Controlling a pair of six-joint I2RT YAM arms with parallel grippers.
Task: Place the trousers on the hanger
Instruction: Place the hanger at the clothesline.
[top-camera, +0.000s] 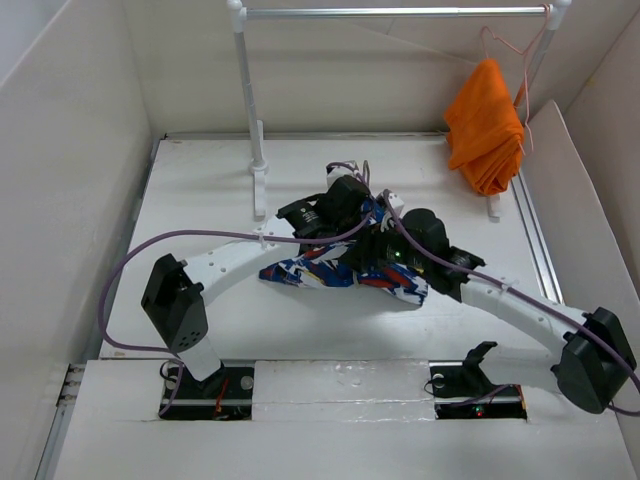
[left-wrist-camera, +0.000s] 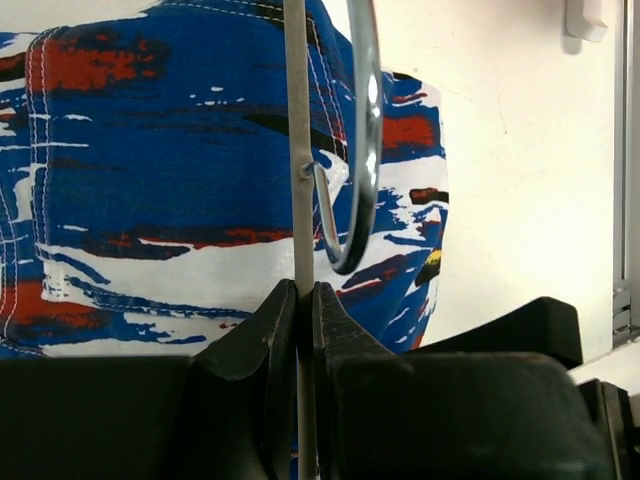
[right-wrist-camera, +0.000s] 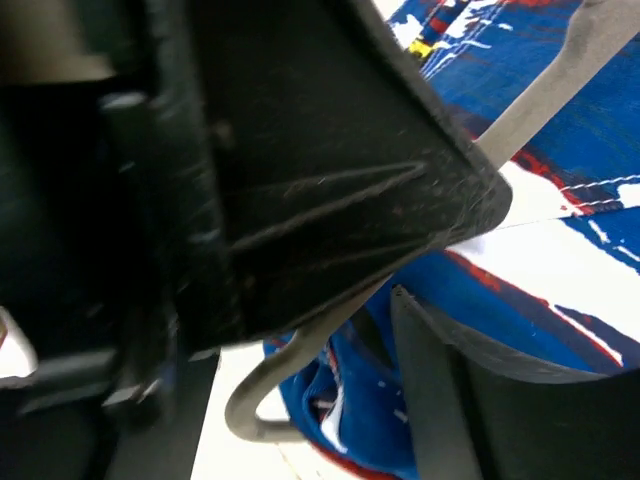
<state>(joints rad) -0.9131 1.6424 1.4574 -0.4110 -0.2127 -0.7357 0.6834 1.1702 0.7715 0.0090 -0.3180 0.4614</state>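
Observation:
My right gripper is open around the hanger bar, which slants between its fingers near its rounded corner. My right gripper should close on the bar now, as it would hold it.
The trousers (top-camera: 310, 272), deep blue with white, red and black patches, lie bunched on the table under both wrists. My left gripper (top-camera: 366, 214) is shut on a thin grey bar of the hanger (left-wrist-camera: 298, 140); its metal hook (left-wrist-camera: 366, 150) curves just right of the bar, over the trousers (left-wrist-camera: 150, 180). My left gripper (left-wrist-camera: 305, 292) pinches that bar between its tips. My right gripper (top-camera: 388, 246) meets it over the cloth. In the right wrist view the hanger bar (right-wrist-camera: 560, 75) runs under the upper finger to a rounded corner (right-wrist-camera: 245, 405), with the trousers (right-wrist-camera: 540, 260) behind. My right gripper (right-wrist-camera: 445, 245) has its jaws apart.
A clothes rack (top-camera: 250, 110) stands at the back, its rail (top-camera: 400, 12) across the top. A plain orange garment (top-camera: 485, 125) hangs on a thin pinkish wire hanger (top-camera: 505, 45) at the rail's right end. White walls enclose the table (top-camera: 200, 200).

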